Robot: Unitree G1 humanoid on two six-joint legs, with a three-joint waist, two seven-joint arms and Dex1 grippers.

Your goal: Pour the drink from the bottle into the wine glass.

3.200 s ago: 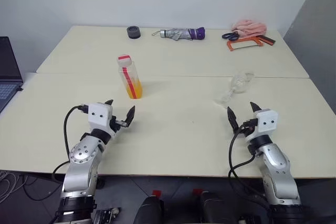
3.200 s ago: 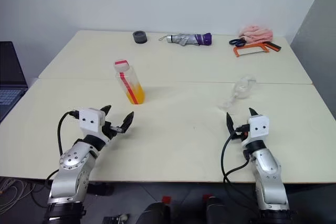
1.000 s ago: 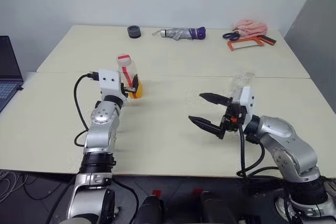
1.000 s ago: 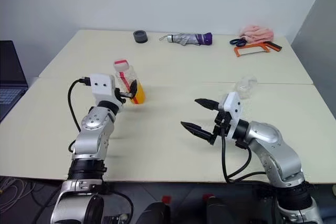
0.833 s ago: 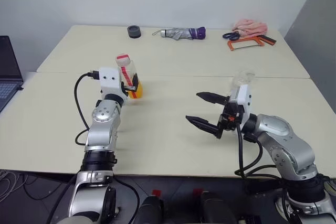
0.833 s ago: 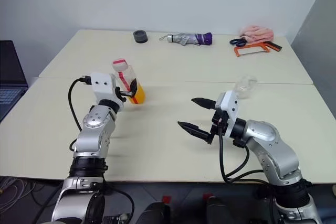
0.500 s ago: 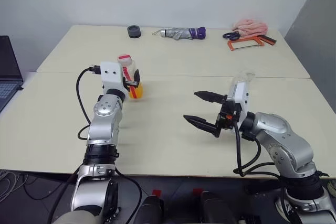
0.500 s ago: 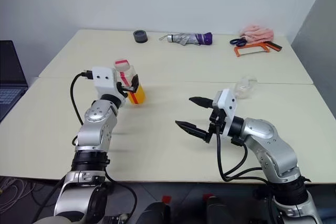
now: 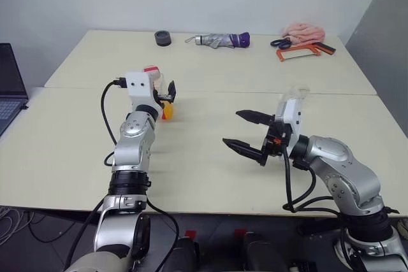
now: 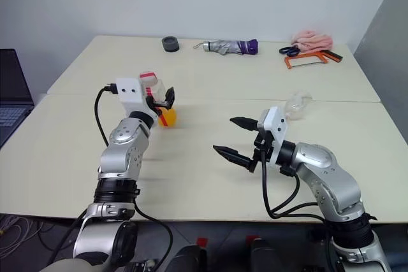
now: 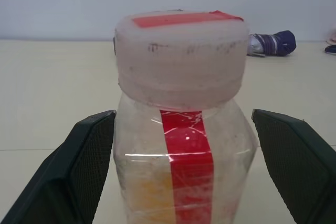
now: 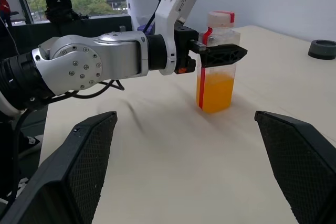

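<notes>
My left gripper needs to close on the bottle now. My fingers are beside the body of the bottle, below the white cap, so they would hold the bottle (image 11: 181, 129).
The bottle (image 11: 181, 129) stands upright on the table (image 9: 210, 176), capped, with orange drink (image 12: 215, 92) in its lower part. My left gripper (image 10: 159, 100) is open, with one finger on each side of the bottle's body, just below the cap (image 9: 151, 69). My right gripper (image 9: 233, 128) hangs open above the table's middle, pointing left toward the bottle, with nothing between its fingers. The wine glass (image 10: 298, 103) sits just behind my right hand. It is partly hidden, and I cannot tell whether it is upright.
Along the far edge lie a black round object (image 9: 162, 39), a folded umbrella (image 9: 220, 41), a pink cloth (image 9: 303, 31) and an orange-framed tool (image 9: 296, 53). A laptop (image 9: 9, 87) sits at the far left. A seam (image 9: 223, 91) crosses the table behind the bottle.
Both arms have come up from the table's front edge. The left gripper has advanced until its fingers flank the bottle. The right gripper has swung to point left, and has drifted slightly left and then held still over the last half second.
</notes>
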